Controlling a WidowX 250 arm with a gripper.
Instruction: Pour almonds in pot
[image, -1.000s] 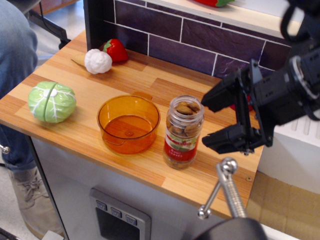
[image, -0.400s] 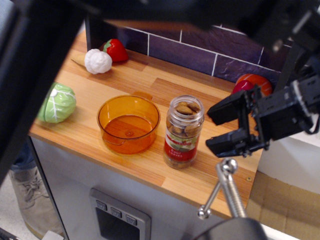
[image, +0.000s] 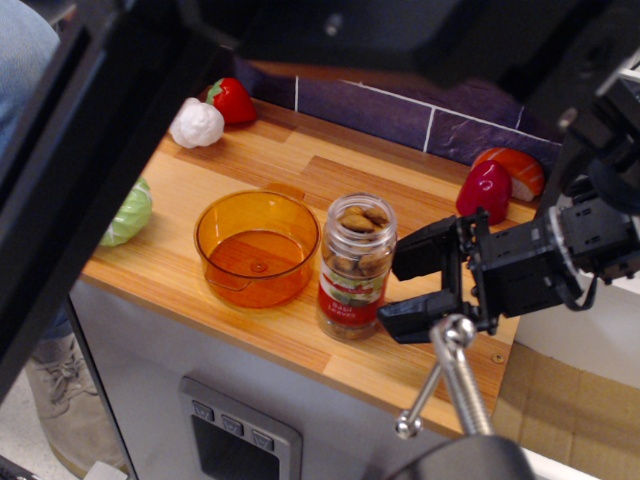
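Next, my gripper grabs the jar by its labeled body (image: 351, 291). That leaves the clear jar's opening (image: 361, 218) free to pour almonds into the pot.
The almonds (image: 361, 220) are brown nuts in a clear open-topped jar (image: 352, 268) with a red and white label, standing upright near the counter's front edge. The empty translucent orange pot (image: 257, 247) stands just left of the jar, almost touching it. My black gripper (image: 397, 288) comes in from the right, open, its two fingertips right beside the jar's right side. I cannot tell whether they touch it.
A green cabbage toy (image: 128, 213) sits at the left, half hidden by a dark arm part crossing the upper left. A white ice cream cone toy (image: 196, 123) and red strawberry (image: 232, 100) lie at the back, red and orange toys (image: 487, 189) at the right. A metal lever (image: 447, 372) stands in front.
My gripper has moved slightly left and lower, from already close to the jar to right up beside it. The jar has shifted slightly left. A dark arm part has swung across the upper left.
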